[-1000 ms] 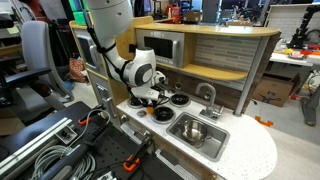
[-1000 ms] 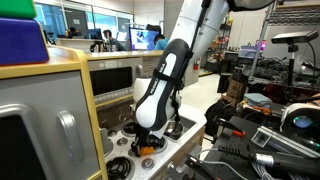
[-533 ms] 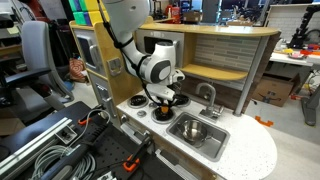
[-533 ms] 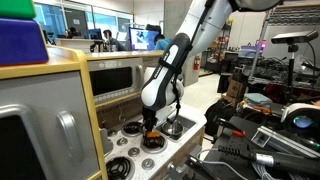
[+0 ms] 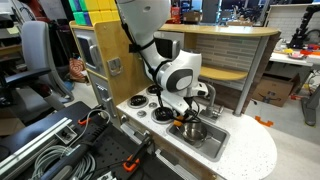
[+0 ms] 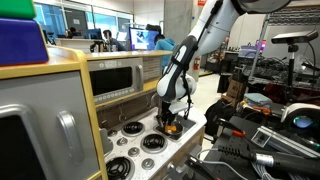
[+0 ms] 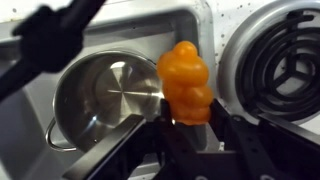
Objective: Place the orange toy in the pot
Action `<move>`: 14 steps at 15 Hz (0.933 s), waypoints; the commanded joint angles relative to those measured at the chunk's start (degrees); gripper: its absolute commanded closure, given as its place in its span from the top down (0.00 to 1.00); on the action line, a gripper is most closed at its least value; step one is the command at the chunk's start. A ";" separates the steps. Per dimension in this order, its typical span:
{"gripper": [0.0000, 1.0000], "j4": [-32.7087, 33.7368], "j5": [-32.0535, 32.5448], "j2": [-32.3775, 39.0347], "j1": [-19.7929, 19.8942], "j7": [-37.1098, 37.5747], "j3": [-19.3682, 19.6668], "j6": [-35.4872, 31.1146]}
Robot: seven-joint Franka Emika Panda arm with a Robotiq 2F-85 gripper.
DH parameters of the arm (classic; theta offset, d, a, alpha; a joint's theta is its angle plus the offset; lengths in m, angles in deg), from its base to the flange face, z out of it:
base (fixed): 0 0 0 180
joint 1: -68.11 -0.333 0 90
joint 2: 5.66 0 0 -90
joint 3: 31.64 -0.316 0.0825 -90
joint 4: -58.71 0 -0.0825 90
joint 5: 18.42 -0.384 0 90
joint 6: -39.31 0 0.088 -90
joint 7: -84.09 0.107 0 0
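Observation:
The orange toy is hanging outside the pot's rim, so I need to move it over the pot's opening (image 5: 192, 131) (image 7: 107, 97) before I open my gripper.
My gripper (image 7: 186, 120) is shut on the orange toy (image 7: 185, 82), a lumpy bright-orange figure that sticks out beyond the fingers. In the wrist view the steel pot (image 7: 105, 100) stands in the sink just left of the toy, its inside bare. In an exterior view the gripper (image 5: 185, 113) hangs over the sink edge above the pot (image 5: 192, 130), with the toy (image 5: 180, 118) showing as an orange spot. In the other exterior view the gripper (image 6: 170, 120) holds the toy (image 6: 171, 125) over the sink.
A toy kitchen counter (image 5: 250, 150) carries black coil burners (image 5: 140, 101), a sink (image 5: 205, 140) and a tap (image 5: 210, 95). A burner (image 7: 275, 60) lies right of the toy in the wrist view. A microwave and shelf stand behind. Cables and clamps lie in front.
The arm has carried the orange toy from above the burners sideways to the sink, and now hangs beside the pot. The gripper stays shut on the toy.

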 commanded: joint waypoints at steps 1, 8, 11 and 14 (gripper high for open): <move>0.16 4.54 -5.82 3.12 3.29 3.16 -2.56 1.32; 0.16 14.35 -13.02 11.43 3.85 15.27 0.87 1.98; 0.16 17.41 -15.76 12.97 4.46 19.85 1.30 1.87; 0.16 19.52 -16.74 14.23 4.84 22.35 1.85 1.99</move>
